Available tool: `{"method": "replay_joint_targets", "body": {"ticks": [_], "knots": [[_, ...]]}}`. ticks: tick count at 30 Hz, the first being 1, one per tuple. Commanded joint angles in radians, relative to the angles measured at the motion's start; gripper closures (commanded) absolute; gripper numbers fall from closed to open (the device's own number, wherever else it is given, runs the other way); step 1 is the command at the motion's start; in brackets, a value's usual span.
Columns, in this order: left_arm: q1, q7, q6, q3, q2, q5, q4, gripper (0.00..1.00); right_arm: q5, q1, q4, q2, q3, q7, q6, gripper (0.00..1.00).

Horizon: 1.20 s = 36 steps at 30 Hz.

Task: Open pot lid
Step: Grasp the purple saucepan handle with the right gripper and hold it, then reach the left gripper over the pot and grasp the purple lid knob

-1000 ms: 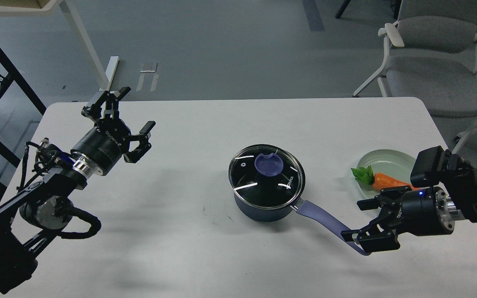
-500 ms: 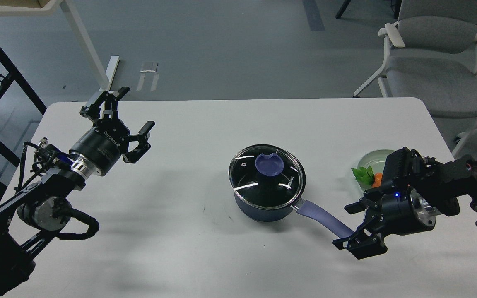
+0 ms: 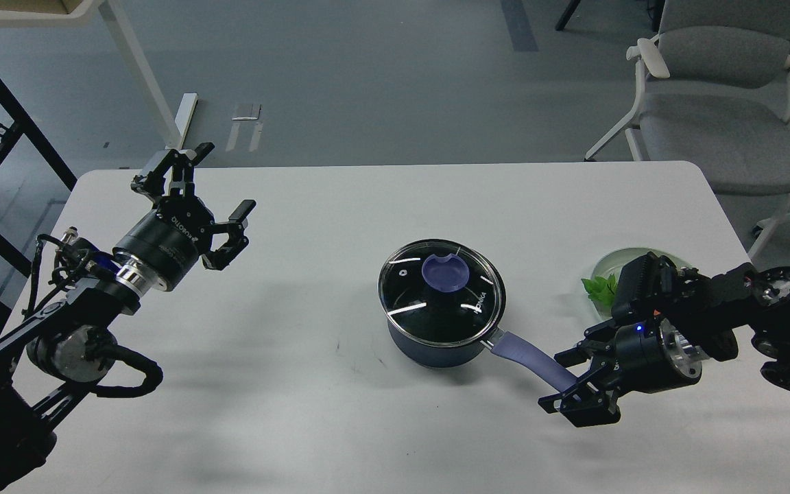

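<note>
The purple handle needs to be grabbed by its end (image 3: pixel 559 378) next, so my right gripper will hold the pot (image 3: pixel 436 343) steady while the lid comes off.
A dark blue pot (image 3: pixel 436 343) stands in the middle of the white table (image 3: pixel 340 425). Its glass lid (image 3: pixel 441 291) with a purple knob (image 3: pixel 445 272) sits shut on it. The pot's purple handle (image 3: pixel 531 361) points to the lower right. My right gripper (image 3: pixel 565 379) is open, its jaws on either side of the handle's far end. My left gripper (image 3: pixel 211 180) is open and empty, raised over the table's far left, well away from the pot.
A pale green plate (image 3: pixel 618 264) with a toy carrot's green leaves (image 3: pixel 599 289) showing lies right of the pot, mostly hidden behind my right arm. A grey chair (image 3: pixel 717 103) stands beyond the table's far right corner.
My right gripper has moved left along the pot handle, and the arm has swung over the plate, hiding the carrot. The left arm has barely moved. The lid stays on.
</note>
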Motion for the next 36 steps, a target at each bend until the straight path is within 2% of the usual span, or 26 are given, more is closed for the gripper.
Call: {"method": "replay_joint_targets", "body": {"ticks": [1,17,21,28,36], "knots": [[0.001,0.000,0.000,-0.009,0.000,0.000,-0.002,0.01,0.000,0.009,-0.004,0.000,0.001,0.000,0.000,0.29],[0.002,0.000,0.000,-0.009,0.005,0.000,-0.008,0.01,-0.001,0.013,-0.010,0.002,0.001,0.000,0.000,0.55],[0.002,0.000,0.000,-0.007,0.008,0.002,-0.008,0.01,-0.001,0.012,-0.008,0.000,0.001,0.000,0.000,0.65],[-0.008,0.000,-0.012,0.004,0.039,0.078,-0.008,0.01,-0.001,0.013,-0.010,0.000,0.001,0.000,0.000,0.70],[-0.064,0.002,-0.023,0.013,0.040,0.196,-0.008,0.01,-0.001,0.015,-0.010,0.000,0.001,0.000,0.000,0.70]]}}
